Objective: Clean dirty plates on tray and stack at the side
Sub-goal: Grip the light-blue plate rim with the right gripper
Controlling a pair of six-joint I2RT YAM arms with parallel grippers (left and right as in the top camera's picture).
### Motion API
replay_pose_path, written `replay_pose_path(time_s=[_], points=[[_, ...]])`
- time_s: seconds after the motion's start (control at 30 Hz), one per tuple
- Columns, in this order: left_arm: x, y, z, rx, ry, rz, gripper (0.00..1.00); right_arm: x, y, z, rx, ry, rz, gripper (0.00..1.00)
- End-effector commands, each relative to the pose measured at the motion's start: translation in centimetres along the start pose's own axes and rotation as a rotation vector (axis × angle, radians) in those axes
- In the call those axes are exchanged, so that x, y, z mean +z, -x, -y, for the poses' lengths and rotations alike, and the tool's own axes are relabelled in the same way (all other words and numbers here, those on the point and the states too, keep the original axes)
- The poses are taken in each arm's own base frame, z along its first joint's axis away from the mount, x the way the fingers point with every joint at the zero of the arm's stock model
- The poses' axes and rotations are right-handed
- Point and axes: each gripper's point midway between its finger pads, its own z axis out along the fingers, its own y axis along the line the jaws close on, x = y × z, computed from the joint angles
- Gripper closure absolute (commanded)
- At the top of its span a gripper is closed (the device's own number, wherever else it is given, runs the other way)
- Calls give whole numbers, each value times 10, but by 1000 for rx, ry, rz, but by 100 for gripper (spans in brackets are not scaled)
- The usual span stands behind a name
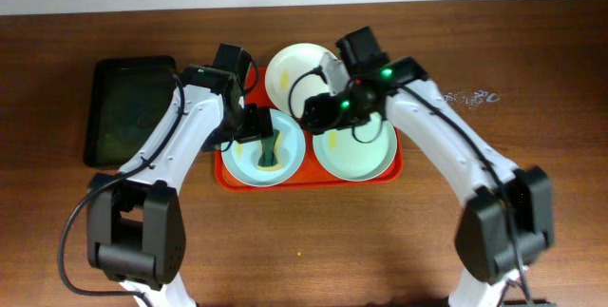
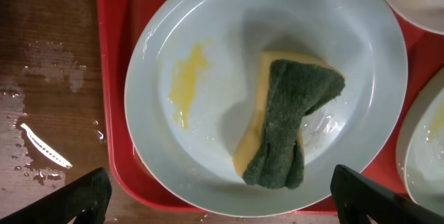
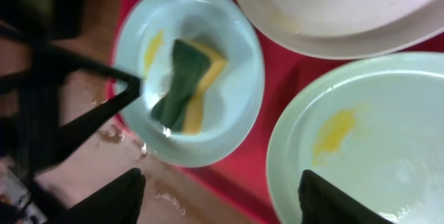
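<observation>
The sponge (image 1: 267, 153) (image 2: 284, 123) has a narrow middle and a flared end. My left gripper needs to grab it across that middle, with its green side facing me, so the flared end stays free to wipe plates.
The red-orange tray (image 1: 311, 180) holds three plates. A white plate (image 1: 296, 69) sits at the back. A mint plate (image 1: 249, 160) at the front left carries a yellow-green sponge (image 1: 267, 153) and a yellow smear (image 2: 186, 82). A second mint plate (image 1: 356, 155) at the front right has a yellow smear (image 3: 333, 130). My left gripper (image 1: 255, 126) hovers over the left plate (image 2: 208, 148), open and empty (image 2: 222, 200), with the sponge (image 2: 284, 123) lying loose below. My right gripper (image 1: 319, 109) is open and empty (image 3: 222, 196) above the tray between the two mint plates (image 3: 229, 113) (image 3: 388, 161).
A black tray (image 1: 128, 107) lies on the wooden table left of the red tray. Water drops (image 2: 41, 148) wet the wood beside the tray's left rim (image 2: 114, 78). The white plate (image 3: 333, 9) sits close behind both mint plates. The two arms are close together over the tray.
</observation>
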Motion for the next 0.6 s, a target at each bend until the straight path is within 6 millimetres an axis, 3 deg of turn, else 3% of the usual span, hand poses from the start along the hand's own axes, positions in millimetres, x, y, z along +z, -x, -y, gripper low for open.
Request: replay_pose_path(time_s=[0.0, 0.07, 0.17, 0.23, 0.57], points=[[0, 3, -11, -33, 21, 1, 1, 43, 3, 21, 0, -39, -34, 42], [0, 5, -18, -51, 23, 2, 1, 64, 9, 12, -121, 15, -22, 44], [0, 5, -18, -51, 24, 2, 1, 90, 4, 10, -150, -17, -41, 44], [0, 5, -18, -51, 25, 1, 1, 102, 1, 21, -162, -92, -49, 44], [0, 0, -21, -52, 33, -20, 0, 125, -7, 39, -150, -131, -78, 56]])
